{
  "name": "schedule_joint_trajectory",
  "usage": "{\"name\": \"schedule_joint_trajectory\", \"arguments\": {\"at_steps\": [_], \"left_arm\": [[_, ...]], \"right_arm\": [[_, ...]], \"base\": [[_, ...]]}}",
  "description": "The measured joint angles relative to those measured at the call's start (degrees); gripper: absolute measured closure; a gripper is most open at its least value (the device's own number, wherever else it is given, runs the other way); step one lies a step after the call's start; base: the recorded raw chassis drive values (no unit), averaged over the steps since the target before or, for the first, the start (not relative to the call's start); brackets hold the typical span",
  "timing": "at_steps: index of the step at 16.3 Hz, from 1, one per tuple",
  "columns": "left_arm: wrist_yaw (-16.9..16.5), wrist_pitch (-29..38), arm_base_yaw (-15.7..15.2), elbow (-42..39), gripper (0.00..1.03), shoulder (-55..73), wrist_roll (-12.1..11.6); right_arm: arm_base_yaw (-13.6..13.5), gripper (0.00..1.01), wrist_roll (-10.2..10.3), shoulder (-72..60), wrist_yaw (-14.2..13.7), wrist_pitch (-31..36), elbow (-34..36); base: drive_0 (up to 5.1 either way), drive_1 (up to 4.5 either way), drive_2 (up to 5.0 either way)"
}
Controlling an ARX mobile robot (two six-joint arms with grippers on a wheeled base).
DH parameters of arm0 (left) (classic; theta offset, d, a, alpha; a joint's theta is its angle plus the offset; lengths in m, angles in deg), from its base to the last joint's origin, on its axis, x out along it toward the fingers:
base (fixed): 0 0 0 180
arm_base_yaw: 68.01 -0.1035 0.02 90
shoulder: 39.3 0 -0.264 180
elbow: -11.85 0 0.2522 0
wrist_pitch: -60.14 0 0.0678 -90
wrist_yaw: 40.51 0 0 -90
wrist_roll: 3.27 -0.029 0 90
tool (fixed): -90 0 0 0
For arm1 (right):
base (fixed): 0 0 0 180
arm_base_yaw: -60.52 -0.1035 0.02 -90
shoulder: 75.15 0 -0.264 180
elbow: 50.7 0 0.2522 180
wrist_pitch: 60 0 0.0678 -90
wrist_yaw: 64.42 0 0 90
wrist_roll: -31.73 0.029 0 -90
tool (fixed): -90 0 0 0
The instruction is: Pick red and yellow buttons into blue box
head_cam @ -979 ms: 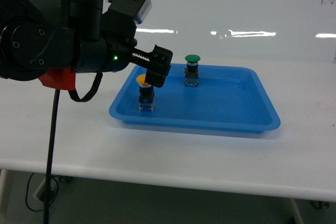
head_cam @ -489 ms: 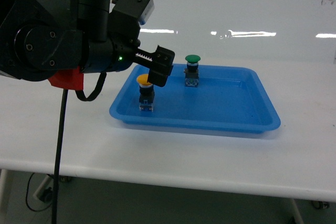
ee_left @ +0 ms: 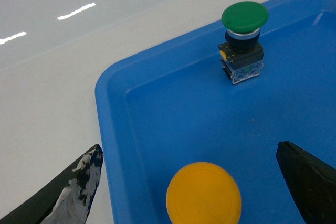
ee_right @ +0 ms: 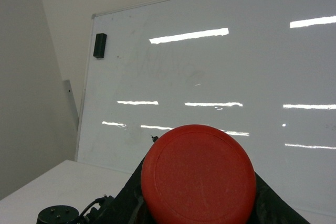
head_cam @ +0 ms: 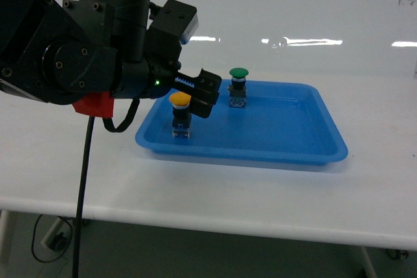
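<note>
The left gripper takes hold of the yellow button below its orange cap [head_cam: 180,99] next, to move the button into a blue box [head_cam: 306,153].
The yellow button [head_cam: 180,99] stands upright at the left end of the blue box [head_cam: 306,153], free of any grip. My left gripper [head_cam: 190,96] hangs open around its orange cap, with one dark finger [head_cam: 206,90] showing to the cap's right. From the left wrist the cap [ee_left: 203,195] lies between the spread fingertips of the left gripper [ee_left: 191,184], above the box floor [ee_left: 173,114]. The red button [ee_right: 198,174] fills the right wrist view. My right gripper [ee_right: 198,205] is shut on it, held up facing a whiteboard, and is out of the head view.
A green-capped button [head_cam: 238,89] stands in the back of the box, also seen from the left wrist as the green button [ee_left: 243,40]. The box rests on a white table [head_cam: 215,193]. The bulky left arm [head_cam: 85,63] hangs over the table's left side.
My left arm has shifted right and slightly down, so its finger now sits to the right of the yellow cap. The yellow and green buttons have not moved.
</note>
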Motion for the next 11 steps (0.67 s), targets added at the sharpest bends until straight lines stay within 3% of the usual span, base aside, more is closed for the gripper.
{"name": "schedule_joint_trajectory", "arguments": {"at_steps": [9, 11], "left_arm": [[-0.72, -3.76, 2.27, 3.61, 0.05, 5.44, 0.07], [2.78, -6.19, 2.03, 4.87, 0.05, 7.43, -1.11]], "right_arm": [[0.0, 0.73, 0.0, 0.0, 0.0, 0.0, 0.0], [0.0, 0.73, 0.0, 0.0, 0.0, 0.0, 0.0]], "base": [[0.0, 0.0, 0.0], [0.0, 0.0, 0.0]]}}
